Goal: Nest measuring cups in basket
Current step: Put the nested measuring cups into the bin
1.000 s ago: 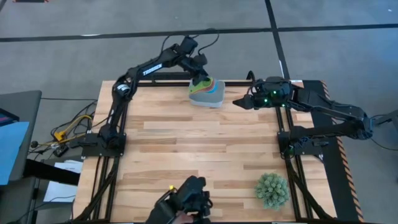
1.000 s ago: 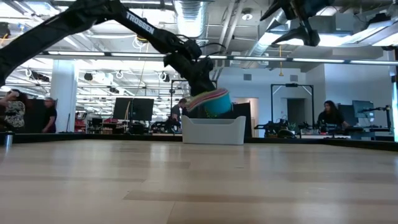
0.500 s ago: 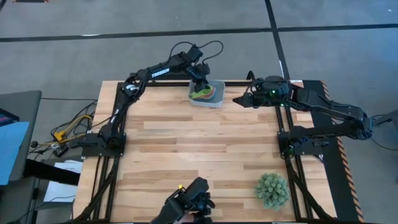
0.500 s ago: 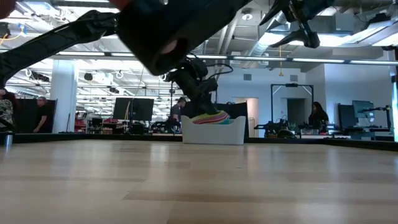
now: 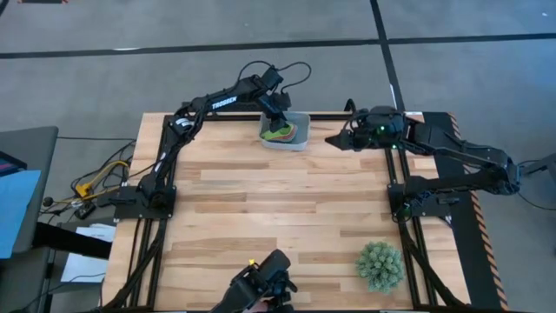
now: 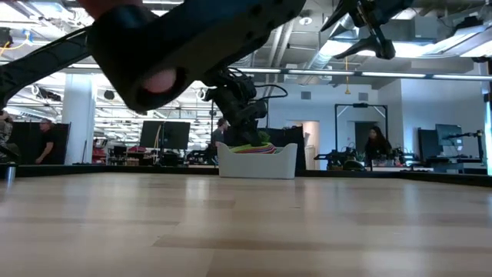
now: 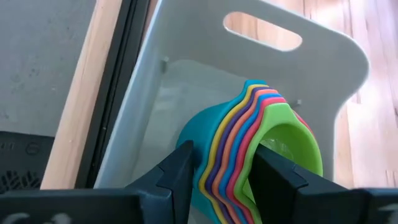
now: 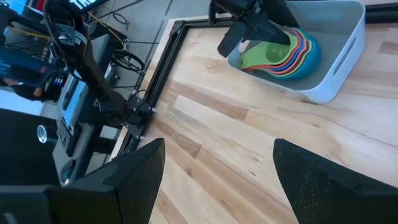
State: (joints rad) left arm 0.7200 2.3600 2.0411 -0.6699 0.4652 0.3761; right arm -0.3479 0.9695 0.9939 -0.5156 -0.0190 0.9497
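I should open my left gripper now, as the nested cups are inside the basket's sides, low over the basket's bottom, and would stay in the basket.
The nested measuring cups (image 7: 249,143), teal outermost and green innermost, sit tilted inside the pale basket (image 7: 186,74) at the table's far edge. They also show in the high view (image 5: 282,132) and just above the basket's rim in the low view (image 6: 254,148). My left gripper (image 7: 224,162) reaches down into the basket (image 5: 300,141) and is shut on the stack. My right gripper (image 5: 332,141) hovers open and empty to the right of the basket, raised above the table. My left gripper pinches the nested stack across its walls. One finger is on the teal outer cup's wall (image 7: 194,163) and the other on the green inner cup's rim (image 7: 264,163). The fingers come from above, slanting down. The stack lies tilted inside the basket, mouths sideways; I cannot tell whether it rests on the floor.
A spiky green plant (image 5: 380,265) stands near the table's front right corner. A dark hand-held device (image 5: 265,283) shows at the near edge and looms large before the low camera (image 6: 192,38). Bare wood lies between them and the basket.
My left gripper has gone down with the stack of cups, from above the basket's rim to inside the basket. The stack now sits low, only its top showing over the rim. The basket has shifted a little toward the table's left.
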